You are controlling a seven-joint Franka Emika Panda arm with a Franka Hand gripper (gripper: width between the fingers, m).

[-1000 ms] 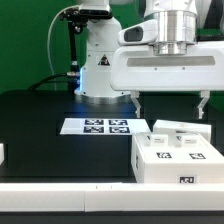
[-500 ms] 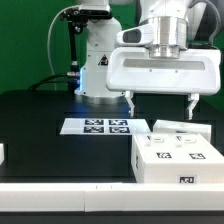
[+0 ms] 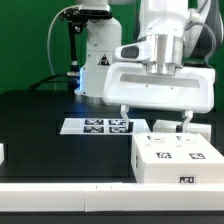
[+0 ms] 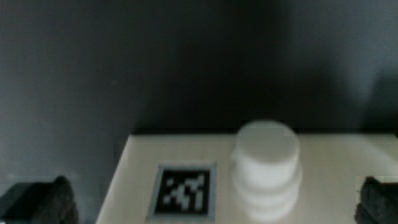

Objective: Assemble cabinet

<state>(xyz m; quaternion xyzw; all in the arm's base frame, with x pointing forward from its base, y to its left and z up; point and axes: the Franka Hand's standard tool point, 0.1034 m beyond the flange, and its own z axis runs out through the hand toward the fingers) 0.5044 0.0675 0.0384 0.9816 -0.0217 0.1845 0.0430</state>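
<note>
The cabinet's round white peg (image 4: 267,165) is the part my gripper will grab next, to stand the cabinet upright for assembly.
The cabinet lies in white tagged pieces at the exterior view's right. A large boxy body (image 3: 176,158) stands at the front, with a smaller piece (image 3: 172,126) just behind it. My gripper (image 3: 155,117) hangs open right above that smaller piece, one finger on each side, holding nothing. In the wrist view a white panel with a black-and-white tag (image 4: 183,190) and a round white peg (image 4: 267,165) lie between the dark fingertips (image 4: 36,198). The picture is blurred.
The marker board (image 3: 105,126) lies flat on the black table beside the cabinet pieces. The robot's white base (image 3: 97,60) stands behind it. A small white part (image 3: 2,153) shows at the left edge. A white ledge (image 3: 70,194) runs along the front.
The gripper has come down and shifted slightly toward the exterior view's left, from well above the table to just over the rear cabinet piece. Its jaws have stayed wide.
</note>
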